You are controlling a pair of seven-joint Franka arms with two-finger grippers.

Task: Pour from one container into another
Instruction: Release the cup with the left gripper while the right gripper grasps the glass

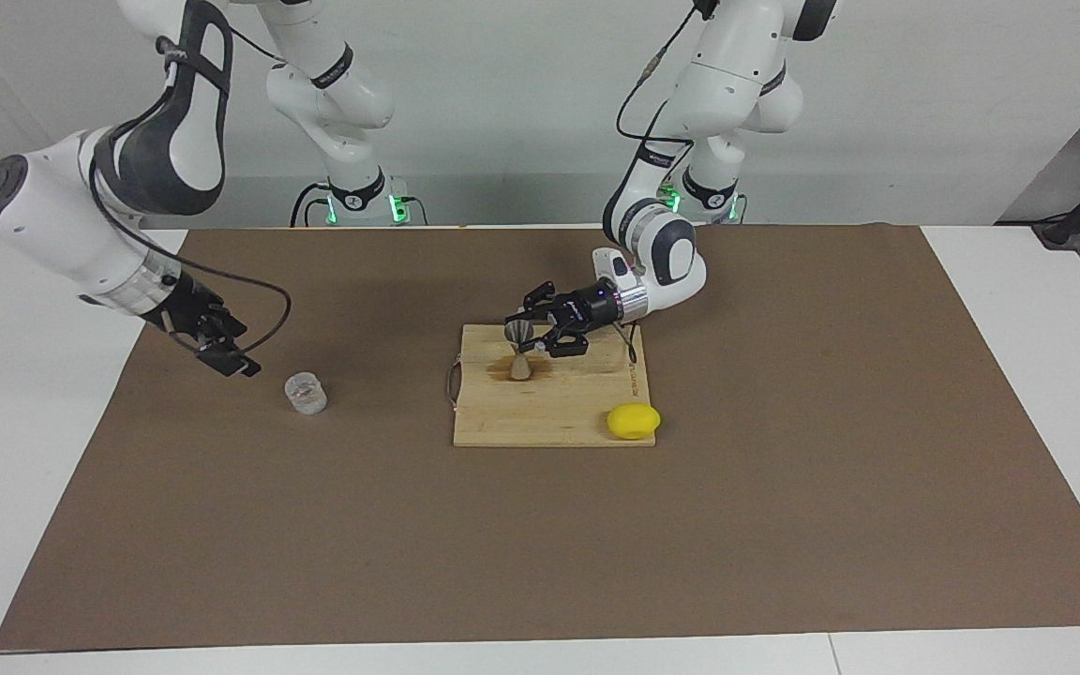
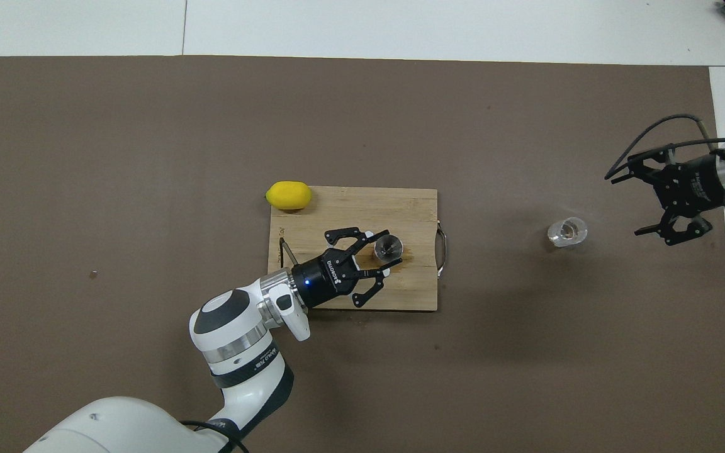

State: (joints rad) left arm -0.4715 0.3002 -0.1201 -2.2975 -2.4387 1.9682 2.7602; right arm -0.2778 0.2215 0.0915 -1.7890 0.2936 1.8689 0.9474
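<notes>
The jigger [image 1: 519,349] is upright and low over the wooden cutting board, its base inside the board's edges, so it is now time for my left gripper to open.
The grey metal jigger [image 1: 519,349] is upright over a wooden cutting board [image 1: 549,412] in the middle of the table. My left gripper [image 1: 533,340] is shut on the jigger around its wide upper cup, reaching in level from the left arm's side. From above, the jigger's open top [image 2: 387,246] shows between the fingers of the left gripper [image 2: 382,255]. The short clear glass tumbler [image 1: 306,393] stands alone on the brown mat toward the right arm's end. My right gripper [image 1: 231,354] hangs low beside the glass tumbler [image 2: 567,231], apart from it. Seen from above, the right gripper [image 2: 628,204] is open, fingers spread wide.
A yellow lemon [image 1: 634,421] lies at the board's corner farthest from the robots, toward the left arm's end. A brown wet stain [image 2: 405,257] marks the cutting board [image 2: 369,207] beside the jigger. A brown mat [image 1: 784,487] covers the white table.
</notes>
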